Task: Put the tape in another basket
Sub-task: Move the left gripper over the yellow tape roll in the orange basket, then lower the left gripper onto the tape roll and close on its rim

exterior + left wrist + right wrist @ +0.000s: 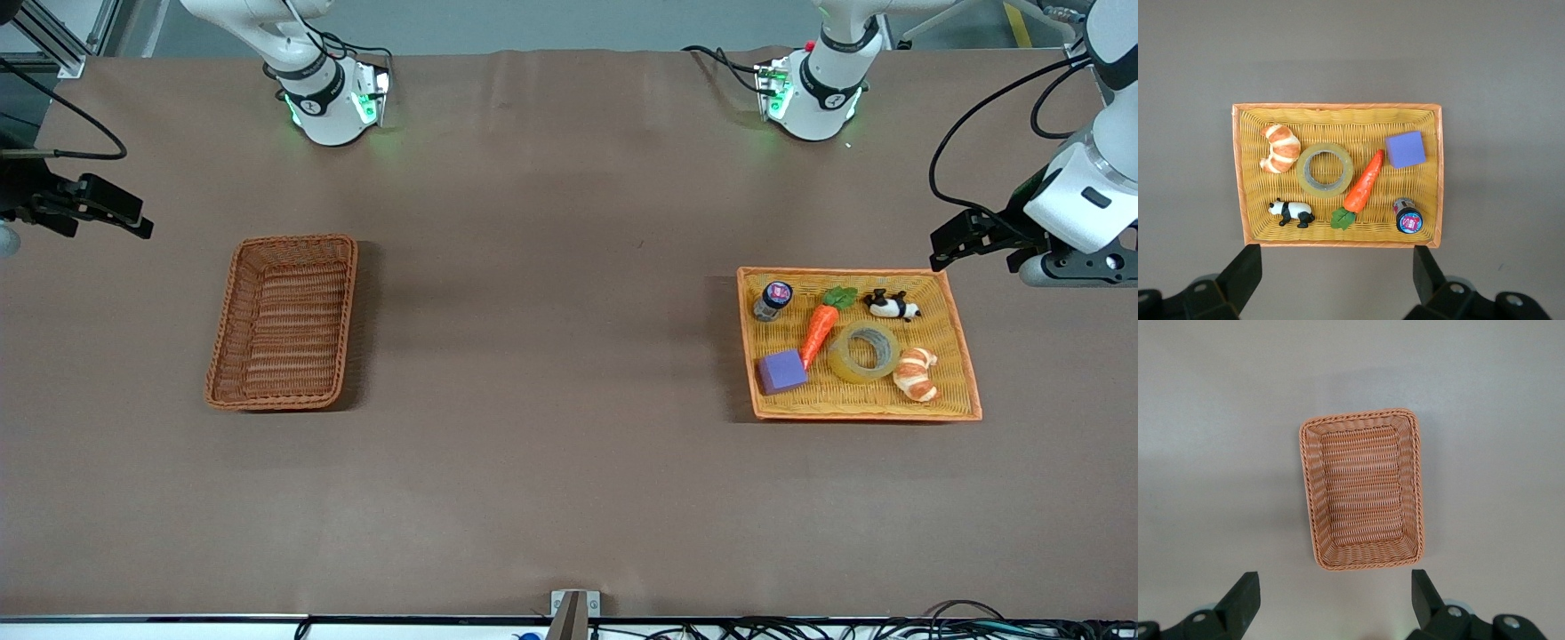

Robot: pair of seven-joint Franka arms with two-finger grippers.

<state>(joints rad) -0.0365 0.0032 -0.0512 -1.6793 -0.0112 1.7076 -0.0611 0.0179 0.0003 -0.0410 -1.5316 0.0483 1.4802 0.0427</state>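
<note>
The tape should go to the reddish-brown basket (284,324), so my left gripper will grab it by its ring wall (891,354) next.
The tape (864,352), a translucent yellowish ring, lies flat in the orange-yellow tray (867,414), between a carrot and a croissant. It also shows in the left wrist view (1325,170). The reddish-brown basket (284,324) stands empty toward the right arm's end of the table and shows in the right wrist view (1363,497). My left gripper (956,244) is open and empty, up in the air beside the tray; its jaws stand wide apart in the left wrist view (1337,280). My right gripper (133,218) (1335,600) is open and empty, high beside the basket.
The tray also holds a toy carrot (820,331), a croissant (917,373), a purple cube (781,371), a panda figure (892,306) and a small jar (773,300). Brown table surface lies between tray and basket.
</note>
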